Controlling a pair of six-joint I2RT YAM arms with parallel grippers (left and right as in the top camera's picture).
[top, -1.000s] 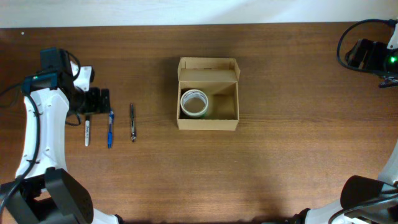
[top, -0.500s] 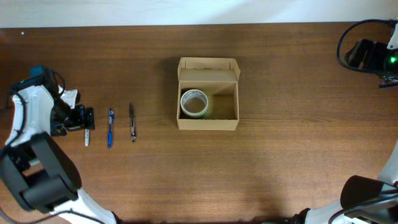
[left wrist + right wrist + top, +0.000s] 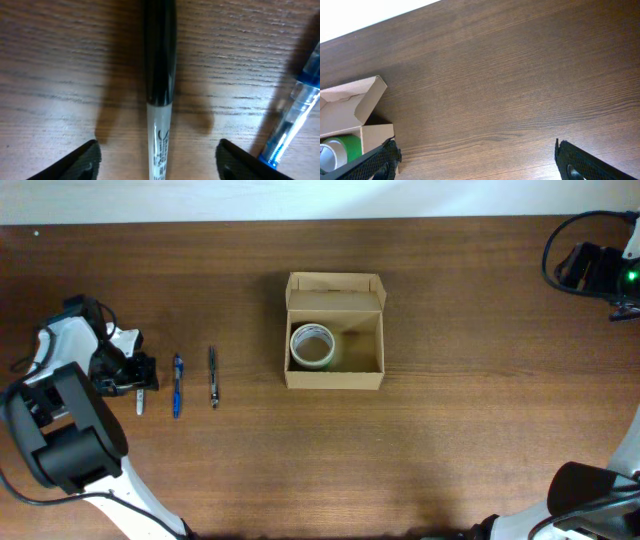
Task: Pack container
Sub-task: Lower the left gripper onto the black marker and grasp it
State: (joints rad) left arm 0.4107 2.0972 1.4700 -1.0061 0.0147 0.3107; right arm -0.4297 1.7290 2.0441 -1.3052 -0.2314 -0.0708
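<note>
I would leave the marker (image 3: 140,402) on the tabletop if I lifted my left gripper now. I can see wood between the marker and my open fingers on both sides.
The container (image 3: 334,376), a tan cardboard box with its lid flap open, stands mid-table with a roll of tape (image 3: 312,345) inside; it also shows in the right wrist view (image 3: 355,107). My left gripper (image 3: 139,376) is open, low over a black-capped grey marker (image 3: 160,100), one finger on each side and neither touching it. The marker (image 3: 140,402) lies at the table's left. A blue pen (image 3: 177,385) lies just right of it, also in the left wrist view (image 3: 292,117). My right gripper (image 3: 477,165) is open and empty, high at the far right.
A dark pen (image 3: 213,376) lies right of the blue pen. The right arm's base (image 3: 595,270) sits at the near edge, right of the middle. Bare brown wood lies between the pens and the box.
My left gripper has moved left from over the blue pen to the marker and come down over it. The right arm has not moved.
</note>
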